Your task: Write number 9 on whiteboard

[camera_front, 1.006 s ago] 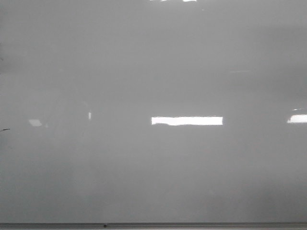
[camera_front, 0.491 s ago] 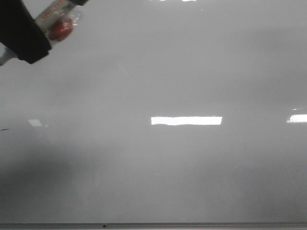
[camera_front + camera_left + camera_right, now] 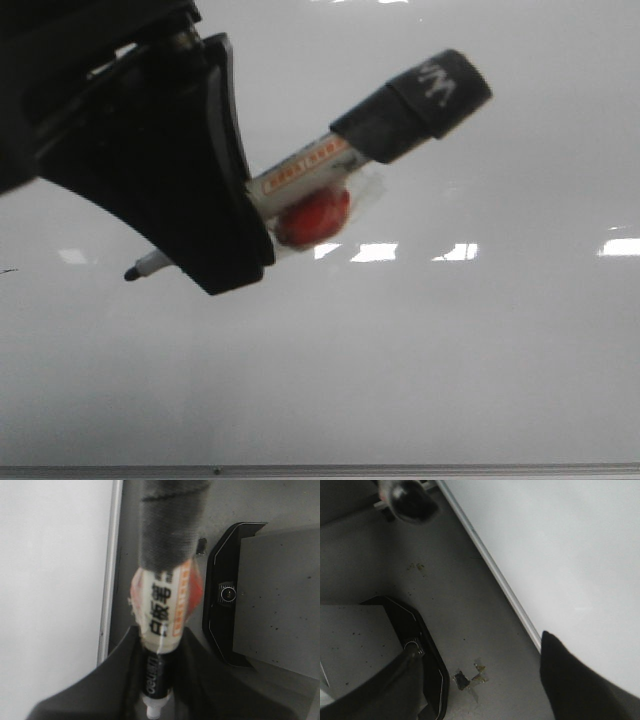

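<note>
My right gripper takes hold of the marker by its black-wrapped back end [image 3: 413, 107] next, which sticks out free, as my left gripper stays shut around the marker's body.
The whiteboard [image 3: 450, 350] fills the front view, glossy and pale grey. The number 9 is out of view. My left gripper [image 3: 205, 250] looms large at the upper left, shut on a marker [image 3: 330, 165]. The marker has a white barrel with an orange label, a black-wrapped back end and a red blob under clear tape. Its dark tip [image 3: 132, 272] points left in front of the board; contact cannot be judged. In the left wrist view the marker [image 3: 162, 605] runs between the fingers of the left gripper [image 3: 157, 680]. My right gripper [image 3: 480, 690] is open and holds nothing, over the grey table beside the whiteboard [image 3: 560, 545].
A tiny dark dash [image 3: 8, 270] marks the board's left edge. The board's thin metal edge [image 3: 490, 565] borders the grey table. A black camera stand [image 3: 427, 660] and a scrap of tape [image 3: 470, 680] lie on the table. The stand [image 3: 225, 595] also shows beside the marker.
My left gripper with the marker came in from the upper left corner and moved down and right, now covering much of the upper left of the front view.
</note>
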Tool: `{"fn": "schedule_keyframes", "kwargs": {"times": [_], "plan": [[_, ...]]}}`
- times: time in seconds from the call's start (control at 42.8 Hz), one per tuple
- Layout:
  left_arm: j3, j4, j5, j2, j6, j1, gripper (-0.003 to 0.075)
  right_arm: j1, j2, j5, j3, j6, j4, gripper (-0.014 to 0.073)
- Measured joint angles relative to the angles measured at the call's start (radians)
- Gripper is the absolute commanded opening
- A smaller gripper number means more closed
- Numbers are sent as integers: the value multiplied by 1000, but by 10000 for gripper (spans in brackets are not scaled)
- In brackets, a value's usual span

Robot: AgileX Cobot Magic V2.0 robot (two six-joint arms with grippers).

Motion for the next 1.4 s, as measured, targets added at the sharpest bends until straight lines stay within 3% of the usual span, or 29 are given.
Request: {"fn": "schedule_keyframes", "kwargs": {"times": [0.421, 0.702, 0.889, 0.982, 1.216, 1.287, 1.404], "plan": [[0, 0, -2, 10, 0, -43, -19, 250, 195, -110, -79, -15, 9, 511], [0, 0, -4, 10, 2, -43, -19, 269, 283, -121, -145, -15, 33, 227], [0, 0, -6, 10, 2, -43, -8, 269, 286, -101, -148, -17, 36, 119], [0, 0, -9, 11, 6, -43, 55, 269, 286, -93, -149, -17, 36, 70], [0, 2, -30, 13, 7, -45, 375, 269, 286, -76, -150, -17, 36, -32], [0, 4, -36, 13, 7, -45, 416, 269, 286, -69, -150, -17, 34, -39], [0, 27, -39, -1, -1, -45, 419, 269, 286, -61, -150, -17, 18, -39]]}}
